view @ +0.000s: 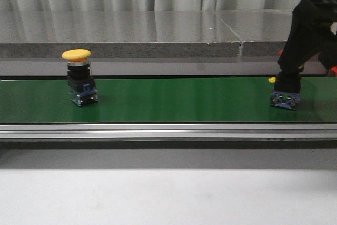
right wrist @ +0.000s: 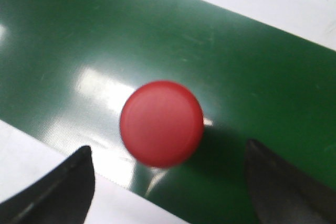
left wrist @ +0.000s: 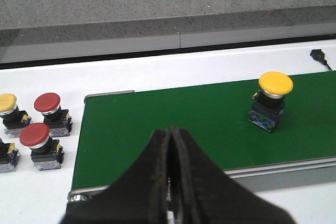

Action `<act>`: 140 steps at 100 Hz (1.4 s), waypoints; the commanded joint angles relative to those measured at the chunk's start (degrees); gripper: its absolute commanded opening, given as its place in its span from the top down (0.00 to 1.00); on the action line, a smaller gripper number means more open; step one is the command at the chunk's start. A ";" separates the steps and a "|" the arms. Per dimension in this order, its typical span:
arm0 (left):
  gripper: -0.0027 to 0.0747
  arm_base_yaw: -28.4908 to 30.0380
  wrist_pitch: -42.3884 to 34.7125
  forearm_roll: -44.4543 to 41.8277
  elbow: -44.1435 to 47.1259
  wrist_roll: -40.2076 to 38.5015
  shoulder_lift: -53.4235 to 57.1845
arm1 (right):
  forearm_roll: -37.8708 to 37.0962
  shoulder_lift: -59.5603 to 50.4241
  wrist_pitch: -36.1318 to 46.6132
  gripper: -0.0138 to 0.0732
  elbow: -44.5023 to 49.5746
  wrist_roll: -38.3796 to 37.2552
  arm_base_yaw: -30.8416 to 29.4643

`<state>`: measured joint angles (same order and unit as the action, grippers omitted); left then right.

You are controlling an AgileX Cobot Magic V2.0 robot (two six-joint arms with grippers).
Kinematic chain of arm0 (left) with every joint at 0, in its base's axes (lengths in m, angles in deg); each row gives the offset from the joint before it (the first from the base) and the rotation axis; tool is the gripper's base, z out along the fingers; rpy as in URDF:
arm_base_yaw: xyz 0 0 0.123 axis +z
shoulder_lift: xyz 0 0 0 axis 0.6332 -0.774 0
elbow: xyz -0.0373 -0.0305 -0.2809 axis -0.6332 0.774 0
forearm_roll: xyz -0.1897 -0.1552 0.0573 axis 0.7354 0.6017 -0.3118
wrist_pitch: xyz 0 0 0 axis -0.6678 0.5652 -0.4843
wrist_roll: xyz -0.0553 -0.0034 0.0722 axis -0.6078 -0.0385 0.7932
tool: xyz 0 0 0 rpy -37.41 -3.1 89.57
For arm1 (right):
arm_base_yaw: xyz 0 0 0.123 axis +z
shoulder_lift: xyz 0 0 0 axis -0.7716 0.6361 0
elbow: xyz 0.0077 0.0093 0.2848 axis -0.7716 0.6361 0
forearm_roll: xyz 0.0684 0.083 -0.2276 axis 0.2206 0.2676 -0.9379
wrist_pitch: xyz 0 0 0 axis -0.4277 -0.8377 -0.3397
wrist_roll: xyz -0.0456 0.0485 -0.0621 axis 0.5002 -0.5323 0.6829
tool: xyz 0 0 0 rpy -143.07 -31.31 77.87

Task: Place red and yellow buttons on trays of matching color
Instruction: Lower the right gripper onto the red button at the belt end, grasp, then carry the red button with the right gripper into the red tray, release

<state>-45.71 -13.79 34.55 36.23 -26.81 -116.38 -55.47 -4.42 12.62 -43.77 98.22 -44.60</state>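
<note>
My right gripper should lower about 2 cm before it closes, because green belt [right wrist: 226, 129] still shows between my open fingers and the red cap [right wrist: 161, 124]. It is too early to close now.
A yellow-capped button [view: 77, 77] stands upright on the green belt [view: 179, 101], toward its left; the left wrist view shows the same button [left wrist: 273, 100]. My left gripper [left wrist: 170, 130] is shut with nothing in it and hangs over the belt's end, well short of that button. A red button [right wrist: 161, 123] stands on the belt at the right. Only its base [view: 285, 100] shows in the front view, under my right arm. My right gripper [right wrist: 168, 150] is open just above it, one finger on each side of the cap, not touching. The yellow tray is out of view; a corner of the red one shows at the front view's right edge.
Two more red buttons [left wrist: 48, 113] [left wrist: 37, 142] and another yellow one [left wrist: 8, 109] stand on the white table beside the belt's end. A grey stone ledge [view: 158, 35] runs behind the belt. A metal rail [view: 168, 130] borders its front edge.
</note>
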 commanded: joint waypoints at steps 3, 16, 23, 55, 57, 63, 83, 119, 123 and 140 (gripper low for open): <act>0.99 -0.40 -4.15 0.65 -1.48 -0.45 -0.19 | 0.91 1.13 3.83 0.17 -3.24 0.81 0.08; 0.99 -0.40 -4.15 0.65 -1.48 -0.45 -0.19 | 0.63 3.80 4.55 0.18 -4.71 0.81 0.08; 0.99 -0.40 -4.15 0.65 -1.48 -0.45 -0.19 | 0.51 4.62 4.80 0.24 -4.93 0.81 0.08; 0.99 -0.40 -4.15 0.65 -1.48 -0.45 -0.19 | 0.51 4.89 0.61 0.71 -9.21 0.75 -1.87; 0.99 -0.40 -4.15 0.65 -1.48 -0.45 -0.19 | 0.44 4.89 -0.05 0.71 -10.02 0.75 -2.34; 0.99 -0.40 -4.15 0.65 -1.48 -0.45 -0.19 | 0.01 4.89 -1.92 0.71 -12.80 0.75 -4.00; 0.99 -0.40 -4.15 0.65 -1.48 -0.45 -0.19 | -1.87 6.03 -2.75 0.71 -21.67 0.75 -13.87; 0.99 -0.40 -4.15 0.65 -1.48 -0.45 -0.19 | -1.82 21.35 -2.63 0.71 -39.19 0.75 -28.29; 0.99 -0.40 -4.15 0.65 -1.48 -0.45 -0.19 | -1.82 23.03 -2.51 0.71 -40.47 0.75 -28.83; 0.99 -0.40 -4.15 0.65 -1.48 -0.45 -0.19 | -1.77 30.94 -2.43 0.71 -46.07 0.71 -30.06</act>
<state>-45.71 -13.79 34.55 36.23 -26.81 -116.38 -57.99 26.28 7.59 -85.54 98.50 -73.97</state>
